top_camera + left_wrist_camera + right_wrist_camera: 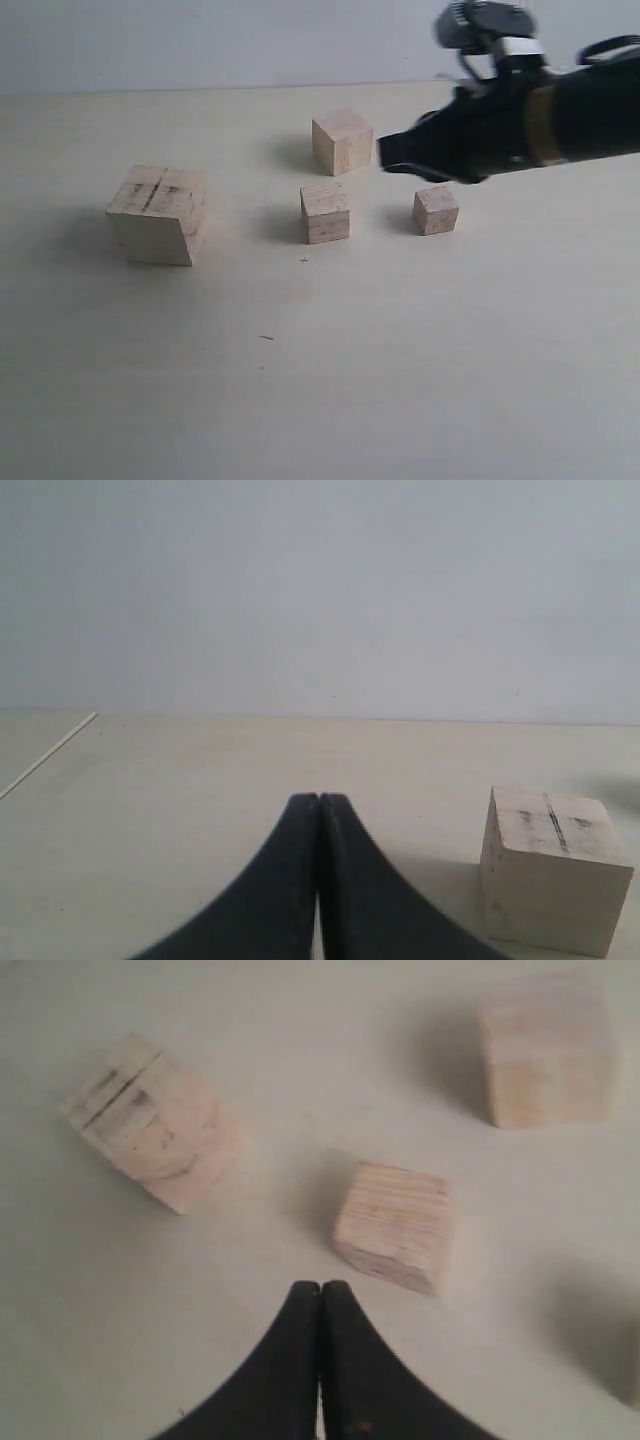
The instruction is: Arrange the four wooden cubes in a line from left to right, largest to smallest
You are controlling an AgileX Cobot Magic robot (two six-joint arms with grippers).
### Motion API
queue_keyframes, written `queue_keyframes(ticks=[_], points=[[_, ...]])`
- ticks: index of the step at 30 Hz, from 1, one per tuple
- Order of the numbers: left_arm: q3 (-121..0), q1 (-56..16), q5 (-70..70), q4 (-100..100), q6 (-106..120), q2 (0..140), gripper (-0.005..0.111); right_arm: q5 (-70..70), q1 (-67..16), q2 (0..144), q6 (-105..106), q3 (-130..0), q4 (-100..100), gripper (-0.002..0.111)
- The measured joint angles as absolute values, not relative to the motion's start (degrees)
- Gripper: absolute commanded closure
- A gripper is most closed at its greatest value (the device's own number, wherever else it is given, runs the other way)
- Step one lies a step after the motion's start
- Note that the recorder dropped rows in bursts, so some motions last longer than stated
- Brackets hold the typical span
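My right gripper grabs the largest cube (pixel 157 215) by its sides below the dark lines' ends next, to line up the cubes from the largest.
Four pale wooden cubes rest on the table. The largest cube (pixel 157 215) (pixel 553 880) (pixel 150 1135), with dark lines on top, is at the left. The second-largest cube (pixel 342 141) (pixel 545 1050) sits farther back, near the middle. In front of it is the third cube (pixel 326 212) (pixel 393 1225), and the smallest cube (pixel 436 210) lies to its right. My right gripper (pixel 384 155) (pixel 321 1285) hovers shut and empty, just right of the second-largest cube. The left gripper (pixel 319 798) is shut and empty, well above the table beside the largest cube; the exterior view does not show it.
The right arm's black body (pixel 540 120) reaches in from the right edge above the smallest cube. The pale tabletop (pixel 320 380) stretches wide in front of the cubes. A light wall (pixel 200 40) stands behind the table's far edge.
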State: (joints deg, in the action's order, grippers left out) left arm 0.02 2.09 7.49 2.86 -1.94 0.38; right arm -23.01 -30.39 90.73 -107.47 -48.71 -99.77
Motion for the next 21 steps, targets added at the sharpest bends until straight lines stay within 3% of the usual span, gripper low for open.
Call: queue_keyframes(ticks=[3, 10, 13, 18, 21], points=[[0.0, 2.1, 7.5, 2.9, -1.9, 0.4, 0.104, -22.2, -37.2, 97.6, -105.8, -55.5, -99.8, 0.1], [0.0, 2.1, 7.5, 2.9, -1.9, 0.4, 0.104, -18.0, -47.2, 109.2, -99.8, -68.6, -99.8, 0.04], [0.0, 2.1, 7.5, 2.9, -1.9, 0.4, 0.104, -17.2, -49.8, 112.3, -95.7, -72.8, -99.9, 0.02], [0.0, 2.1, 7.5, 2.9, -1.9, 0.4, 0.104, -17.4, -51.5, 117.8, -91.5, -79.4, -99.9, 0.003], [0.0, 2.1, 7.5, 2.9, -1.9, 0.4, 0.104, -17.5, -51.5, 121.7, -89.9, -83.1, -99.9, 0.003]])
